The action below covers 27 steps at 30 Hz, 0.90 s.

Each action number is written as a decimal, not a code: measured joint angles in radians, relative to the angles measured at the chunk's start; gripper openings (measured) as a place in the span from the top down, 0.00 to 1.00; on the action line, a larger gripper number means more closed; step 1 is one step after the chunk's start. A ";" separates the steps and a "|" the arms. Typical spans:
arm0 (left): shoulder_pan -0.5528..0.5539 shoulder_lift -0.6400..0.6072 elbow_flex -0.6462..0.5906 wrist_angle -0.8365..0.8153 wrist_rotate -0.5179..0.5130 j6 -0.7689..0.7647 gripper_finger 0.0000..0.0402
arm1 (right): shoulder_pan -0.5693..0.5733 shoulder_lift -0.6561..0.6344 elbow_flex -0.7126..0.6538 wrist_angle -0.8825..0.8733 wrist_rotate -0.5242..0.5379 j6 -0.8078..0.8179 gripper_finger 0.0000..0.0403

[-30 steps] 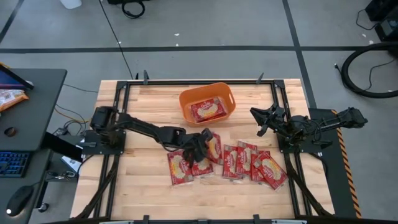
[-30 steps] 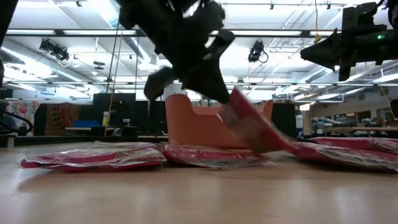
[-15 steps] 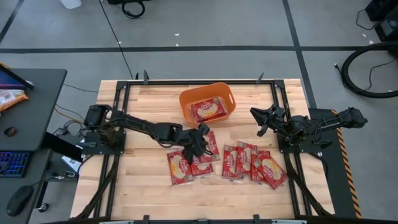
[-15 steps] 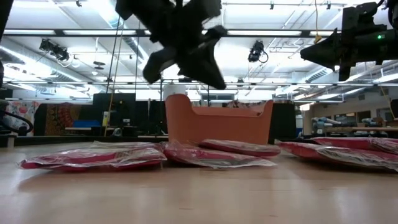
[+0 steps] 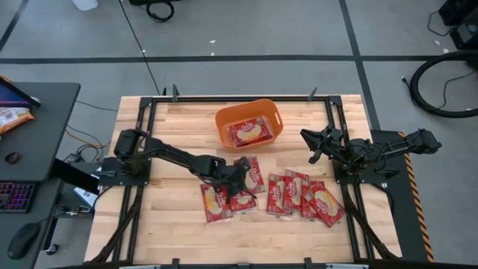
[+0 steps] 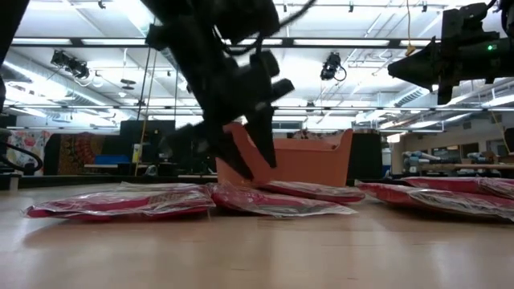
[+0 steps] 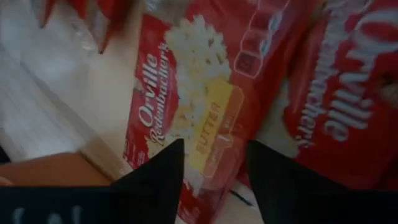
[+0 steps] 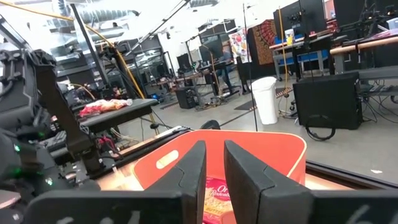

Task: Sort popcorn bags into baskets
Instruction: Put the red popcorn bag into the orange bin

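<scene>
My left gripper next needs to grab this popcorn bag by its edge (image 7: 219, 174) beside the BUTTER label. Then the bag can be sorted into the basket.
The orange basket (image 5: 224, 119) stands at the table's far middle with one red popcorn bag (image 5: 249, 133) inside. Several more popcorn bags lie flat on the near half, from one at the left (image 5: 215, 202) to one at the right (image 5: 323, 206). My left gripper (image 5: 240, 179) hovers open, fingers pointing down, just over the bag (image 7: 205, 106) that lies nearest the basket (image 6: 309, 191). I cannot tell whether its tips touch that bag. My right gripper (image 5: 308, 147) waits raised at the table's right, its fingers (image 8: 193, 162) a narrow gap apart with nothing between, facing the basket (image 8: 273, 149).
Black metal rails (image 5: 149, 127) frame the wooden table top on all sides. Bare wood lies left of the bags (image 5: 172, 202) and along the near edge. A dark desk with a keyboard (image 5: 15, 196) stands beyond the left edge.
A bag that hung tilted from my left gripper, one end on the table, has dropped and now lies flat next to the others. The gripper rose a little without it, then came down again toward the bags.
</scene>
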<state>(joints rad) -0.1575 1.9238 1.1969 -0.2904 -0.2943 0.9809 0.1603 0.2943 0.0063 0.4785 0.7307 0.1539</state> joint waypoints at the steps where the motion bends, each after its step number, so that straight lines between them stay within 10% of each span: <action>1: -0.001 0.009 0.000 -0.007 -0.011 0.016 0.54 | 0.000 0.000 0.000 0.000 0.000 0.000 0.85; 15: -0.003 0.066 0.003 0.041 -0.044 0.079 0.60 | 0.000 0.000 0.000 0.007 -0.002 0.000 0.85; 27: 0.011 0.097 0.002 0.101 -0.003 0.007 0.97 | 0.000 0.000 0.000 0.007 -0.002 0.000 0.85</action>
<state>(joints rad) -0.1467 2.0209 1.1991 -0.1894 -0.2975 0.9882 0.1603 0.2943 0.0067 0.4850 0.7292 0.1539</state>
